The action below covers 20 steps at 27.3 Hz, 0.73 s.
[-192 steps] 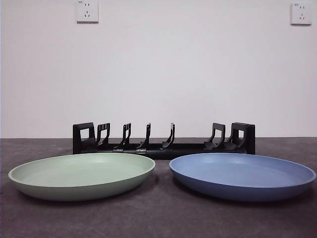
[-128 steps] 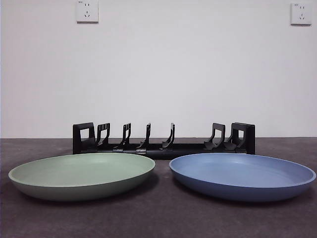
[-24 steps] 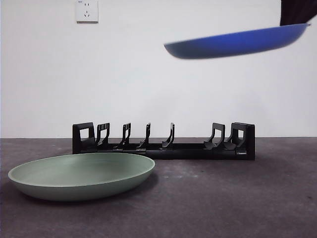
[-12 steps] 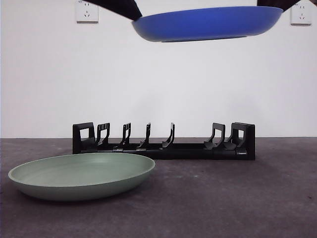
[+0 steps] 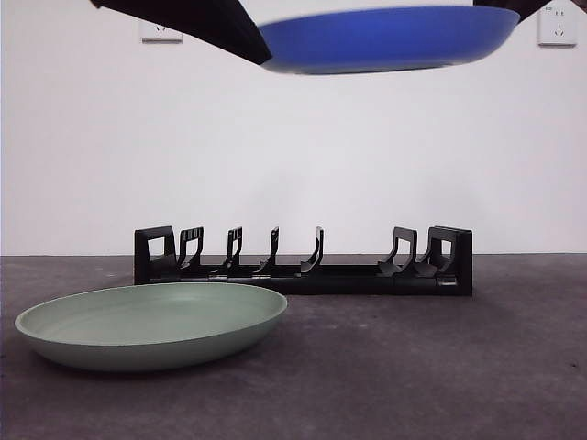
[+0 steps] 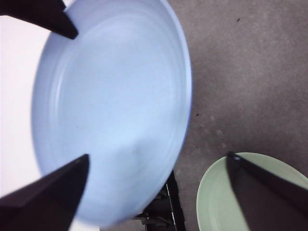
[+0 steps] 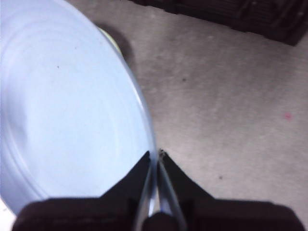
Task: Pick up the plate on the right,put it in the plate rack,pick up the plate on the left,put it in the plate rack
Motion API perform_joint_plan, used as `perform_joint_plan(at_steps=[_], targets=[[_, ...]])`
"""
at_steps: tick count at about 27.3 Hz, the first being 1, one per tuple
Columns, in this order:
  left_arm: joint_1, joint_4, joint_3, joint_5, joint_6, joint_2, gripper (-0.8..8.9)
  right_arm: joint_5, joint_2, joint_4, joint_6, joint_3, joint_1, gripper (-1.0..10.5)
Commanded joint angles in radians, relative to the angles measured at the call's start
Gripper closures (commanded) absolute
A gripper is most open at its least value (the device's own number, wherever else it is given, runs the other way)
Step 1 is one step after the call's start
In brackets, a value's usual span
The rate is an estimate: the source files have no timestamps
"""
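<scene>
I will grip the blue plate next with my left gripper by its thin rim, opposite my right gripper, because its round face (image 6: pixel 115 106) is too wide for my fingers.
The blue plate (image 5: pixel 385 38) hangs high above the table, nearly level. My right gripper (image 7: pixel 154 154) is shut on its rim and shows as a dark tip at the top right of the front view (image 5: pixel 527 7). My left gripper (image 6: pixel 158 155) is open, its jaws spread wide at the plate's (image 6: pixel 110 106) opposite edge; that arm enters the front view from the upper left (image 5: pixel 197 20). The green plate (image 5: pixel 151 325) lies flat on the table at the left. Behind it stands the black plate rack (image 5: pixel 303 261), with nothing in its slots.
The dark grey table (image 5: pixel 440 367) runs to a white wall with two sockets (image 5: pixel 558 23). The rack (image 6: pixel 163 207) and the green plate (image 6: pixel 226 192) show below the left wrist camera.
The blue plate has travelled left from the upper right and levelled out. The left arm has come in from the upper left up to the plate's left rim.
</scene>
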<state>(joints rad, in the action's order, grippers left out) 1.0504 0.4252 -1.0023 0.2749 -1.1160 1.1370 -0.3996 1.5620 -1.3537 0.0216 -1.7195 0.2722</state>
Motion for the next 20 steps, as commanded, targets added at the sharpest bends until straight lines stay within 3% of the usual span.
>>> perform_joint_plan(at_steps=[1, 5, 11, 20], targets=[[0.003, 0.002, -0.003, 0.000, -0.007, 0.018, 6.02, -0.031, 0.004, -0.023, -0.008, -0.001, 0.004, 9.6], [0.003, 0.008, -0.003, 0.000, -0.007, 0.038, 6.19, -0.045, 0.004, -0.023, 0.003, -0.001, 0.016, 9.6], [0.003, 0.007, -0.003, 0.015, -0.002, 0.049, 8.12, -0.045, 0.004, -0.022, 0.010, -0.001, 0.016, 9.6], [0.021, 0.027, -0.003, 0.014, 0.017, 0.049, 8.22, -0.029, 0.004, 0.000, 0.009, -0.001, 0.016, 9.6]])
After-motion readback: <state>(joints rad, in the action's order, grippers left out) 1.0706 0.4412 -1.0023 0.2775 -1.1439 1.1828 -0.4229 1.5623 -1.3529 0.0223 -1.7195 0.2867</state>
